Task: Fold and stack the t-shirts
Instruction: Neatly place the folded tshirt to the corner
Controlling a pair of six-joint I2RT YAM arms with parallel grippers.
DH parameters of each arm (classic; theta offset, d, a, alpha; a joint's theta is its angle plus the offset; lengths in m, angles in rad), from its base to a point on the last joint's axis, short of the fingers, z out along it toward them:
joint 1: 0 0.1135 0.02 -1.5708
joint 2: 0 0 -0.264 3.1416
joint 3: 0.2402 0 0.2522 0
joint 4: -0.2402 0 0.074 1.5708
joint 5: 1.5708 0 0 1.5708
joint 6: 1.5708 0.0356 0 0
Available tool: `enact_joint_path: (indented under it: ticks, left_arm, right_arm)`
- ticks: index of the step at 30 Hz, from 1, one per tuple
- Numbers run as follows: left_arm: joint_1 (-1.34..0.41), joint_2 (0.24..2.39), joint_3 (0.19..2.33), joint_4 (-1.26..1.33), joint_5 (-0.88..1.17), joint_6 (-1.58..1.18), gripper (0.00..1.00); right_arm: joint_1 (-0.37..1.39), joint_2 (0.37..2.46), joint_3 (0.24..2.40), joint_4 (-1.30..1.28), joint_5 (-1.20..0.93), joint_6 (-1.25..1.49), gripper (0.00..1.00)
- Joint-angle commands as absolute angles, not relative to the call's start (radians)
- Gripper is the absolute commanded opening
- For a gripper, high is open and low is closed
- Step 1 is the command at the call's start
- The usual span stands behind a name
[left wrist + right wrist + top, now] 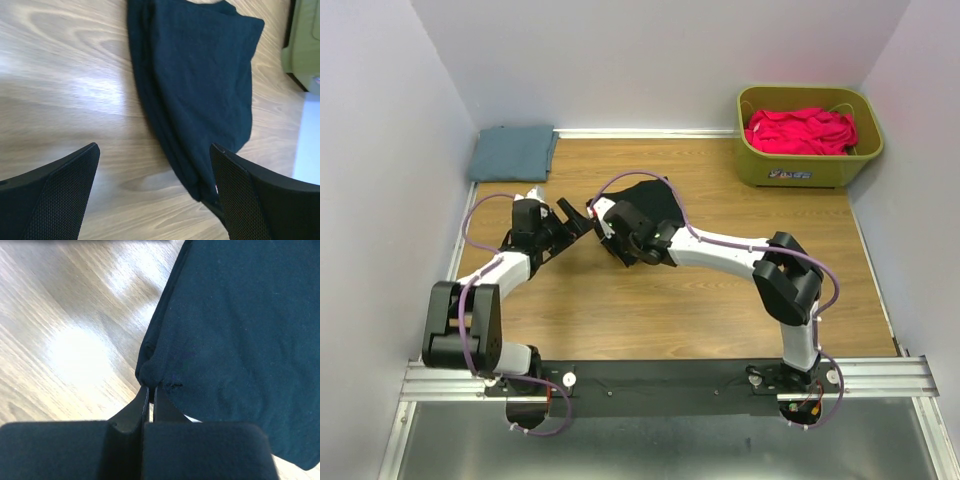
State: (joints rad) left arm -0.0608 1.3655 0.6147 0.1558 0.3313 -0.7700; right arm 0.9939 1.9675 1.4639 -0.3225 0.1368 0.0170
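Note:
The black t-shirt (655, 198) needs to be stacked, so my left gripper will next grip its folded layers together at the black t-shirt's edge facing the blue-grey t-shirt (513, 152).
A folded black t-shirt (655, 198) lies on the wooden table, mid-back. My right gripper (599, 214) is shut on the shirt's near-left corner; in the right wrist view the closed jaws (150, 391) pinch a bunched fold of the dark cloth (240, 325). My left gripper (570, 222) is open and empty, just left of that corner. In the left wrist view the shirt (200, 85) lies ahead, and its near corner reaches the right finger (260, 200). A folded blue-grey t-shirt (513, 152) lies at the back left corner.
A green bin (840, 165) holding crumpled red t-shirts (800, 130) stands at the back right; its edge shows in the left wrist view (302, 45). Grey walls close in the table on the left, back and right. Bare wood lies in front of the grippers.

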Motion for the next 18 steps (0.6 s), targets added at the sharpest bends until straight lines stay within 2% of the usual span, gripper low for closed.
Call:
enact_joint_path:
  ticks: [1, 11, 18]
  left_arm:
    - [-0.087, 1.459, 0.621, 0.29, 0.426, -0.856, 0.98]
    - [-0.179, 1.657, 0.635, 0.481, 0.414, -0.977, 0.97]
    - [-0.225, 1.721, 0.66, 0.512, 0.35, -1.002, 0.84]
  right_arm:
    - [0.983, 1.921, 1.445, -0.278, 0.074, 0.064, 0.0]
    - [0.965, 1.907, 1.436, -0.258, 0.048, 0.083, 0.01]
    - [0.956, 1.907, 1.431, -0.245, 0.041, 0.084, 0.01]
